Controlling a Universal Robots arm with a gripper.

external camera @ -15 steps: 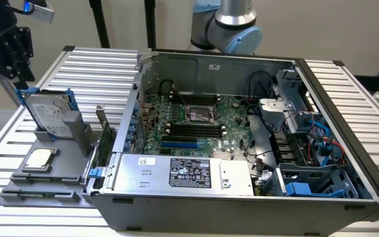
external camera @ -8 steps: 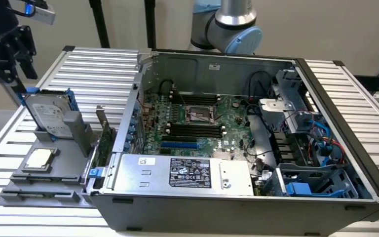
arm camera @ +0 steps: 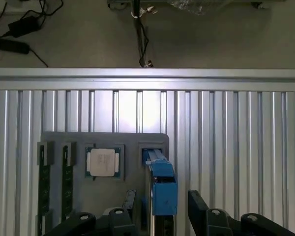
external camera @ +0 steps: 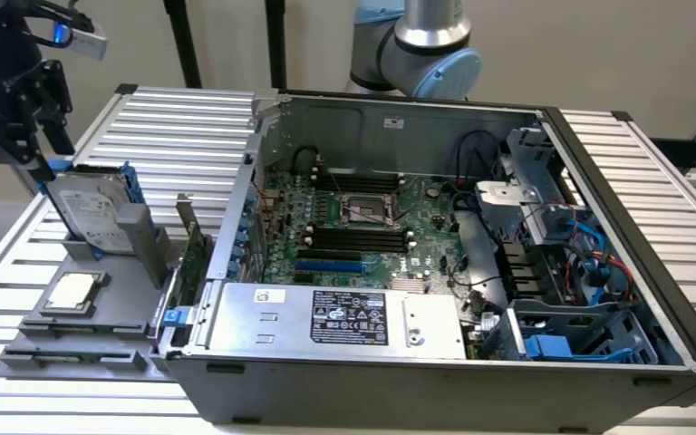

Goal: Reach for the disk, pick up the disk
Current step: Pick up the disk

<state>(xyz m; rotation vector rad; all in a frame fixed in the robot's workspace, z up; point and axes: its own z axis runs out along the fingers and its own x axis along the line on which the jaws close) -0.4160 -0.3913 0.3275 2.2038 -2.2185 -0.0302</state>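
Note:
My fingers are around the disk's top corner, short of the blue bar's sides, so my gripper should move down about 3 cm before closing on the disk's blue bar.
The disk (external camera: 88, 213) stands on edge in a slot of the grey fixture (external camera: 142, 240), at the exterior view's left. It is silver-grey with a white label and blue rails. My gripper (external camera: 36, 145) hangs just above its upper far corner. In the wrist view I look down on the disk's blue rail (arm camera: 162, 189). My gripper (arm camera: 162, 200) is open, with one black finger (arm camera: 129, 204) on each side of the rail and a gap on both sides. Nothing is held.
A small square silver chip (external camera: 72, 290) (arm camera: 103, 162) lies in a grey tray beside the disk. The open computer case (external camera: 620, 236) takes up the middle and right of the ribbed aluminium table (external camera: 178, 127), with a silver labelled box (external camera: 336, 317) at its front.

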